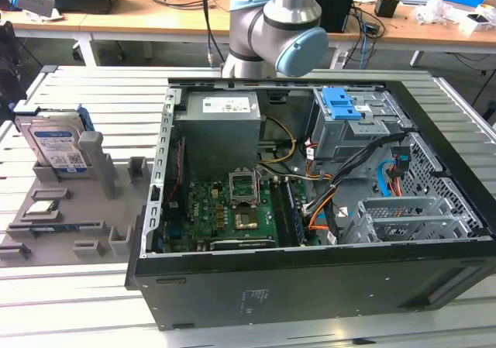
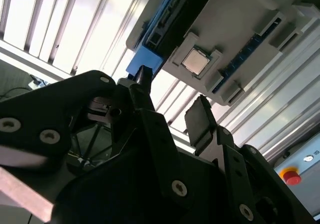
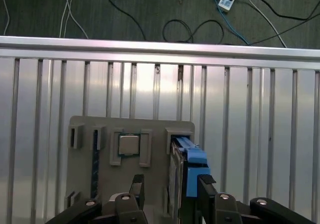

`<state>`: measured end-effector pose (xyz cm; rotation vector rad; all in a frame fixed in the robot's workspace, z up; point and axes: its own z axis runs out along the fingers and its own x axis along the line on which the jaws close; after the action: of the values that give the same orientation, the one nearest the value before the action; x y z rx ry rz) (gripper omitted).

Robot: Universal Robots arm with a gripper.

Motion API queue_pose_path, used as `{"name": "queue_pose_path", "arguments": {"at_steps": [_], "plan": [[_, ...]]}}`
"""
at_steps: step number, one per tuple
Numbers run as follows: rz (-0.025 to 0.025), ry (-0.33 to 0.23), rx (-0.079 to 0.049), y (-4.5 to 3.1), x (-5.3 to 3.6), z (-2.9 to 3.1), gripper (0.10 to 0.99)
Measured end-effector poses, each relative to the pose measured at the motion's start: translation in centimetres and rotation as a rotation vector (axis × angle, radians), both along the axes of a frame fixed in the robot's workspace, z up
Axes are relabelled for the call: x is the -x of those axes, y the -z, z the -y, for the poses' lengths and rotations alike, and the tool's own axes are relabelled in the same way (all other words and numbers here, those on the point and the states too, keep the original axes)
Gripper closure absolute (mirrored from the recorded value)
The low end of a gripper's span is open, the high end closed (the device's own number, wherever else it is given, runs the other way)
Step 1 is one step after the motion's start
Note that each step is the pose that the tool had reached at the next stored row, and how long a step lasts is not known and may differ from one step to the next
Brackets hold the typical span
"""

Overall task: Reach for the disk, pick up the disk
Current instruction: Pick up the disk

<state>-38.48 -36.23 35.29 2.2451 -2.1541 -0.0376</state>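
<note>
My gripper grabs the disk's upper end (image 1: 51,117) next, since it stands free while the grey holder's slots close around the disk's lower edge.
The disk (image 1: 54,142) stands on its edge in a grey holder at the exterior view's left, its white-and-blue label facing outward and blue rails along its edges. In the first wrist view I look down on the disk (image 3: 186,159), with its blue rail on top. My gripper (image 3: 171,186) hangs open right at the disk's top end, and the disk lines up between the two fingers, closer to one of them (image 3: 205,183). In the second wrist view the disk's blue end (image 2: 147,62) shows just beyond the tip of one finger.
The grey holder plate (image 1: 70,208) also carries a processor chip (image 3: 128,145) and several slots. An open computer case (image 1: 310,208) with a grey power-supply box (image 1: 221,127) stands beside it on the slatted aluminium table. The table edge (image 3: 160,47) borders a floor with cables.
</note>
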Motion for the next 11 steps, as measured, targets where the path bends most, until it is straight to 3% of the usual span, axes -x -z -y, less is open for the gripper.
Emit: {"name": "queue_pose_path", "arguments": {"at_steps": [3, 9, 11], "plan": [[0.0001, 0.000, 0.000, 0.01, -0.04, -0.60, 0.541], [0.0001, 0.000, 0.001, 0.01, -0.09, -2.34, 0.541], [0.0001, 0.000, 0.001, 0.03, -0.15, -2.62, 0.541]]}}
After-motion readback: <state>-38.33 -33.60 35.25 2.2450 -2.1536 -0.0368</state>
